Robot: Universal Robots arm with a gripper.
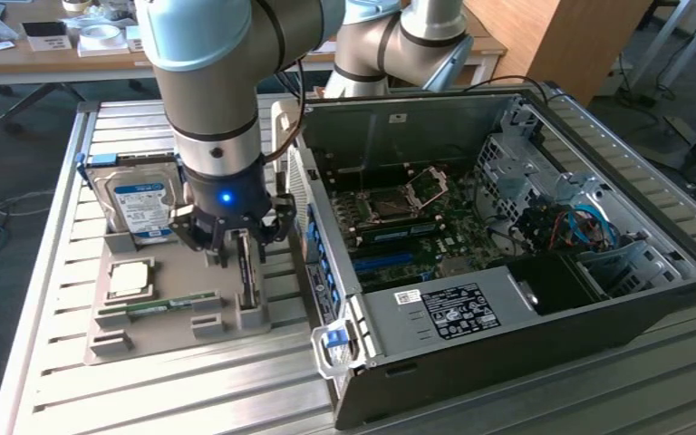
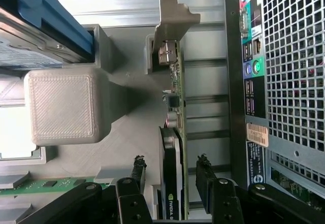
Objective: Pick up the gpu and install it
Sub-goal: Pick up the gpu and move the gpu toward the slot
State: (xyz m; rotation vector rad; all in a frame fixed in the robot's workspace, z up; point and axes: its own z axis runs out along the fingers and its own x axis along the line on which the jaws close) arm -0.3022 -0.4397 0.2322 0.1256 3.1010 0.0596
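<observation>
Next, the gripper grabs the GPU by its flat-sided black cooler (image 2: pixel 170 176) to install it. The pale metal bracket (image 2: pixel 175 16) at the GPU's far end bends out into a wide tab.
The gpu (image 1: pixel 249 276) stands on edge in a slot of the grey holder (image 1: pixel 142 340), just beside the open computer case (image 1: pixel 638 299). In the wrist view the gpu (image 2: pixel 173 132) is a dark board with a black cooler and a pale metal bracket (image 2: pixel 175 16) at its far end. My gripper (image 1: pixel 242 243) has come down over the card. Seen from the wrist, the gripper (image 2: pixel 170 165) is open, with one black fingertip (image 2: pixel 138 170) on each side of the card and a small gap between each pad and the board.
The same holder carries a silver hard drive (image 1: pixel 140 204) in a blue frame, a processor (image 1: pixel 128 276) and a green memory stick (image 1: pixel 160 306). The case's motherboard (image 1: pixel 402 231) lies exposed. The case's rear panel (image 2: pixel 249 82) runs close alongside the card.
</observation>
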